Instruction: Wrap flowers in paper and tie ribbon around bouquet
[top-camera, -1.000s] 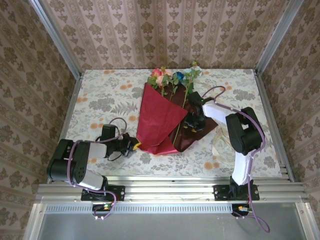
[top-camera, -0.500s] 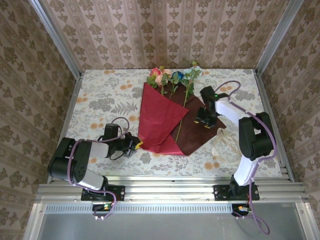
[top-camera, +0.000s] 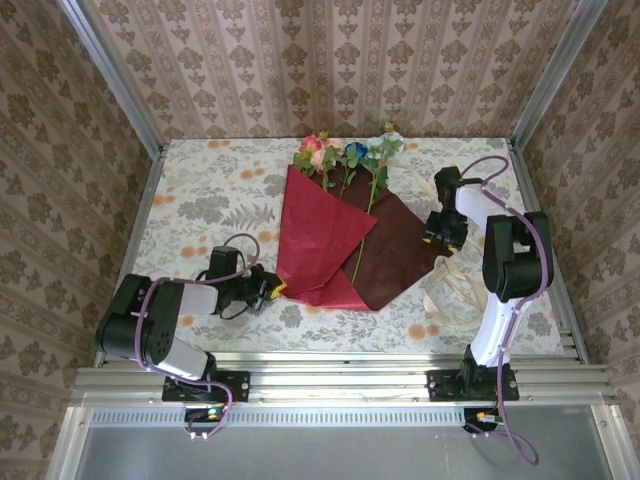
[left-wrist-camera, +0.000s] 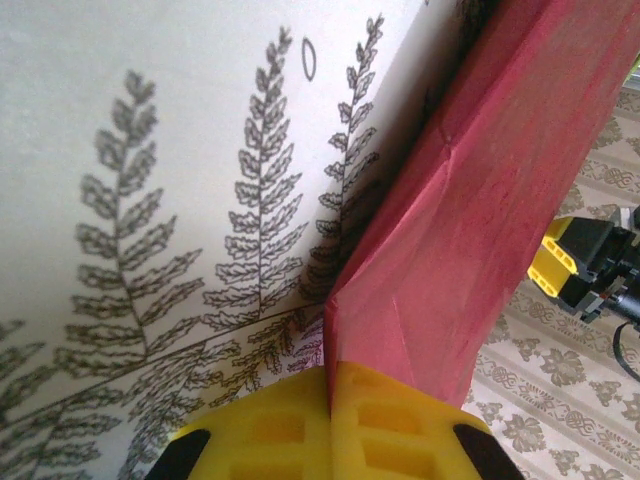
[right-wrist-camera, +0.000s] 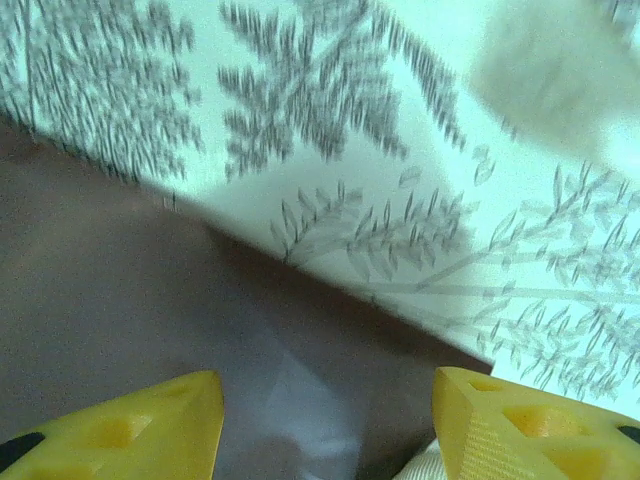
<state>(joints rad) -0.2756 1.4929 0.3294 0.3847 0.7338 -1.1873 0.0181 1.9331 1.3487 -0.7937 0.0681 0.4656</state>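
Observation:
My right gripper grabs the maroon paper's free outer corner next, so that flap folds across the stems and wraps the flowers (top-camera: 345, 155).
The flowers (top-camera: 345, 155) lie at the table's far middle, stems running down across the paper. The paper's red flap (top-camera: 318, 238) is folded over the left side; its maroon face (top-camera: 398, 252) lies flat on the right. My left gripper (top-camera: 272, 288) is shut on the paper's near-left corner, with red paper (left-wrist-camera: 480, 200) pinched between the yellow fingers (left-wrist-camera: 400, 430). My right gripper (top-camera: 441, 233) hovers open over the maroon sheet's right corner (right-wrist-camera: 150, 300), nothing between its fingers (right-wrist-camera: 530, 420). The cream ribbon (top-camera: 447, 295) lies in loose loops just right of the paper.
A floral tablecloth (top-camera: 200, 200) covers the table, which is enclosed by metal rails and patterned walls (top-camera: 330, 60). The left half of the cloth lies bare beyond my left arm. A cream strip end (right-wrist-camera: 432, 466) shows beside my right finger.
My right gripper moved right from the paper's middle to its right corner and opened wider. The maroon side now lies spread flat. The left gripper kept its hold.

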